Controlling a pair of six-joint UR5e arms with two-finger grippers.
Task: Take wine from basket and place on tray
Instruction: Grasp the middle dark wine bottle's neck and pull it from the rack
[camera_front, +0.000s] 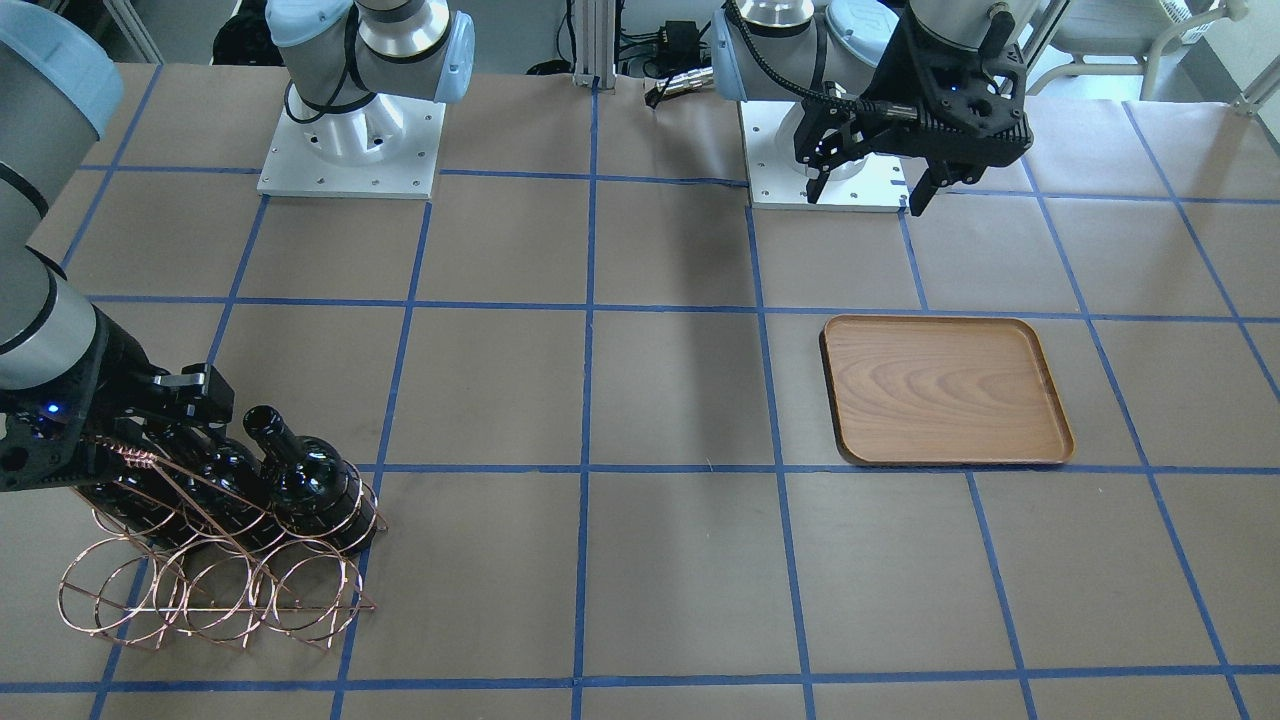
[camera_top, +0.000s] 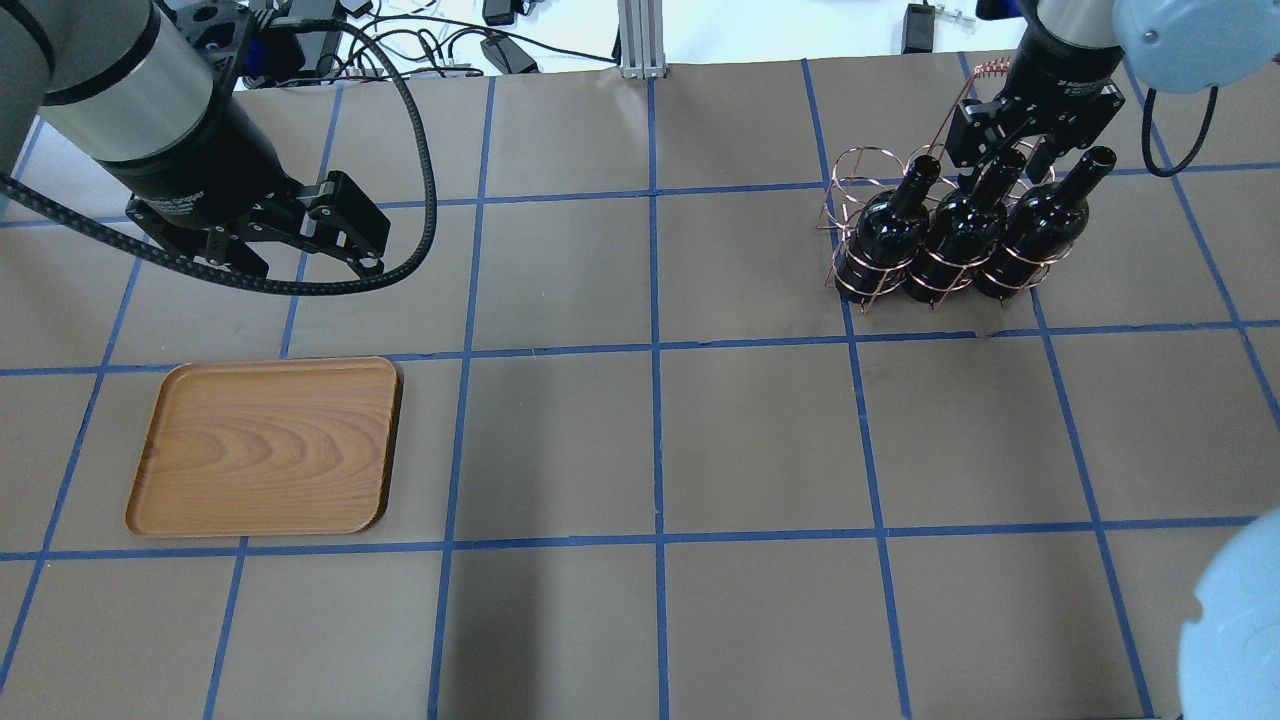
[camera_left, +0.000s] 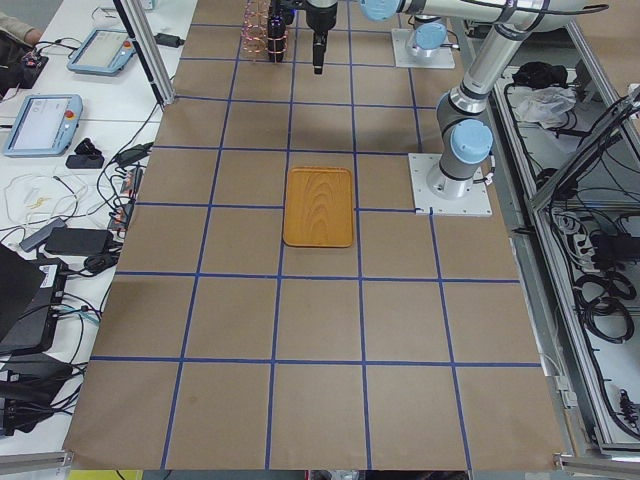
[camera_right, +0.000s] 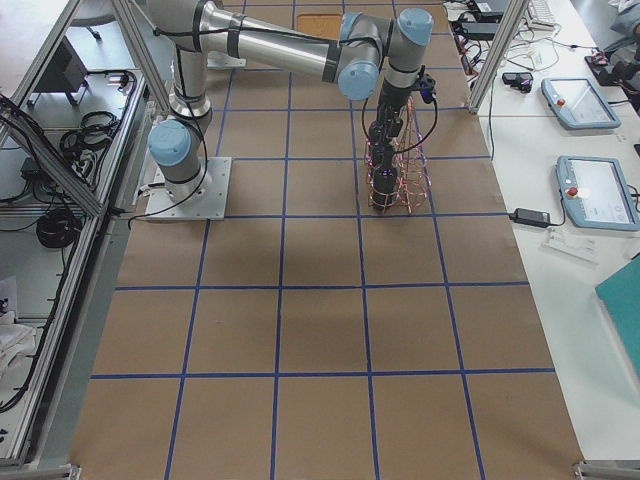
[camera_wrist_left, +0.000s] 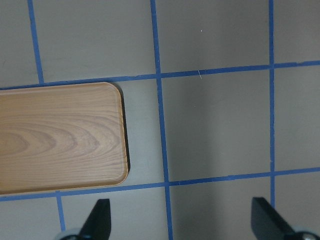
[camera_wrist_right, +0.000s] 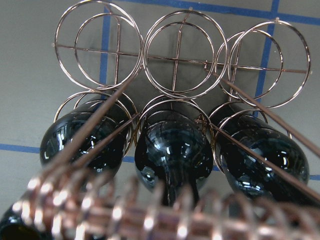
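Observation:
The wine needs to go from the basket to the tray. My right gripper should next pick up the middle bottle by its neck (camera_wrist_right: 175, 182) to carry it there.
Three near-black wine bottles stand slanted in the lower rings of the copper wire basket (camera_top: 858, 172), (camera_front: 220, 590). The middle bottle (camera_top: 955, 235) shows centrally in the right wrist view (camera_wrist_right: 172, 152), with the left bottle (camera_top: 885, 235) and the right bottle (camera_top: 1030, 235) beside it. My right gripper (camera_top: 1005, 160) is at the middle bottle's neck, its fingers spread on either side of it and wider than it. The wood tray (camera_top: 265, 445), (camera_front: 945, 390) lies empty. My left gripper (camera_top: 310, 262), (camera_front: 868, 195) hangs open and empty above the table behind the tray.
The basket's upper rings (camera_wrist_right: 175, 52) are empty, and its twisted handle bar (camera_wrist_right: 125, 215) crosses in front of the right wrist camera. Both arm bases (camera_front: 350, 150) sit at the robot's edge of the table. Blue tape lines grid the brown table.

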